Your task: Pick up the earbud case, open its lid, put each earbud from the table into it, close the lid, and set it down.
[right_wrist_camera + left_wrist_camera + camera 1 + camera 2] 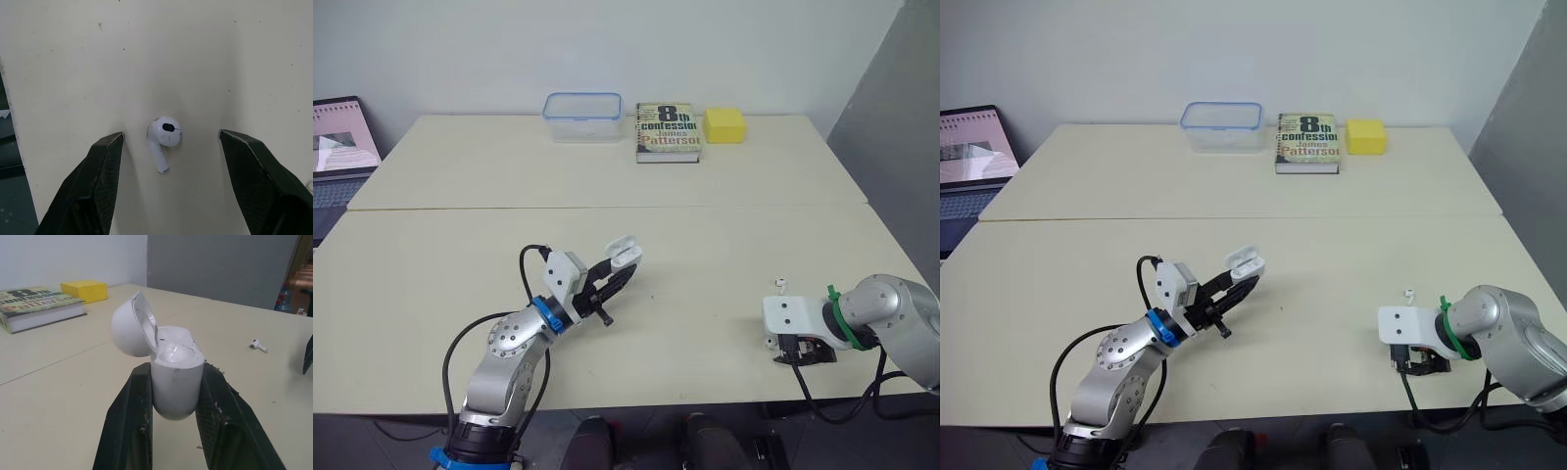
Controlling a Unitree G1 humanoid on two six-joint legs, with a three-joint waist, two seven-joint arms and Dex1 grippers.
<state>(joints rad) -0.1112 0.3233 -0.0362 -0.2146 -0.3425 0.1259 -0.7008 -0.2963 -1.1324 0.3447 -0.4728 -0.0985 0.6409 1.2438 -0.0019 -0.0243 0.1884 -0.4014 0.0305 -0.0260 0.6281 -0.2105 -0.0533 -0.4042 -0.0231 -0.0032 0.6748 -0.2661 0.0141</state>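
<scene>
I next need to grab the white earbud by its rounded head [166, 131] with my right gripper, so that I can put the earbud into its case.
My left gripper [619, 272] is shut on the white earbud case [625, 254], held well above the table at centre left. In the left wrist view the case [176, 377] stands upright between the two black fingers [128, 421] with its lid [132, 325] swung open. My right gripper [171, 136] points down at the table near the front right, its fingers open on either side of a white earbud [164, 137] lying flat between them. A second earbud [781, 285] lies on the table just beyond the right wrist [795, 323].
At the table's far edge stand a clear plastic container [582, 116], a paperback book [668, 132] and a yellow block [724, 124]. A laptop [337, 147] sits far left. A seam crosses the table [607, 207] between the two halves.
</scene>
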